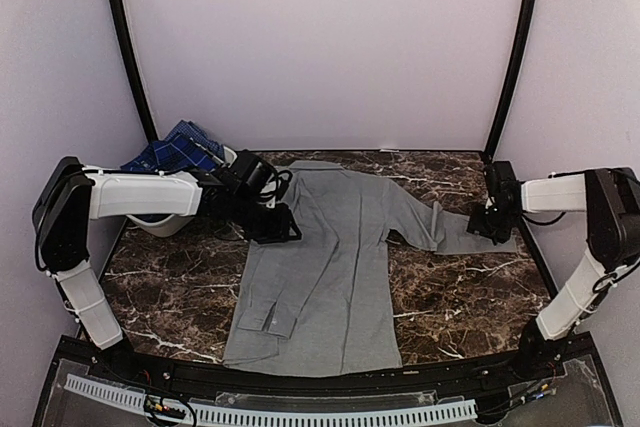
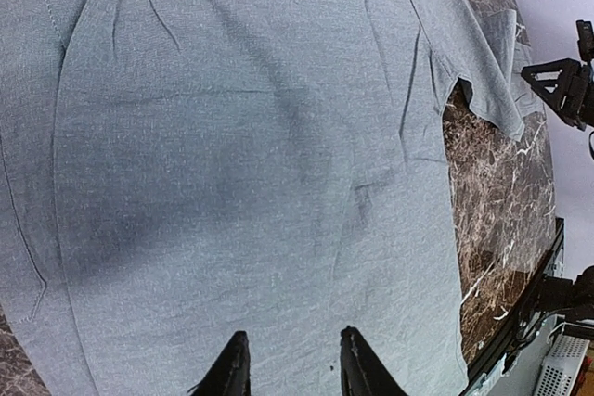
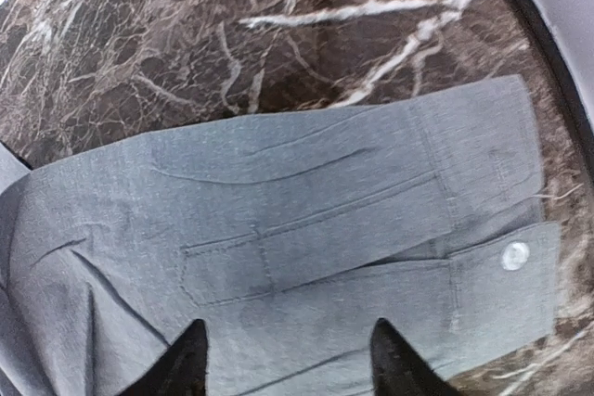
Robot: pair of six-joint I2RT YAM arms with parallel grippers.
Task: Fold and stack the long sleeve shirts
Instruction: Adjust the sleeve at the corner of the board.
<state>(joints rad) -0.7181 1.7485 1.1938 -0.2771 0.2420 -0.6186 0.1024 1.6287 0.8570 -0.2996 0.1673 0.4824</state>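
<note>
My right gripper should fold the stretched-out sleeve across the body of the mid-grey shirt, so it needs to grab the sleeve next by its cuff's buttoned edge (image 1: pixel 507 245) (image 3: pixel 505 274).
The mid-grey shirt (image 1: pixel 330 267) lies flat, back up, on the marble table (image 1: pixel 470 287), with its left sleeve folded over its body and its right sleeve stretched to the right. My left gripper (image 1: pixel 285 229) is open and empty, hovering over the shirt's upper left edge; the left wrist view shows its fingertips (image 2: pixel 238 348) above the grey cloth (image 2: pixel 260 164). My right gripper (image 1: pixel 493 227) is open over the right sleeve's cuff (image 3: pixel 483 248), with its white button (image 3: pixel 514 256) showing. The dark blue plaid shirt (image 1: pixel 175 152) lies in the white basket (image 1: pixel 165 224) at the far left.
The basket stands behind my left arm at the table's left edge. Black frame posts (image 1: pixel 510 57) rise at the back corners. A black rail (image 1: pixel 330 382) runs along the near edge.
</note>
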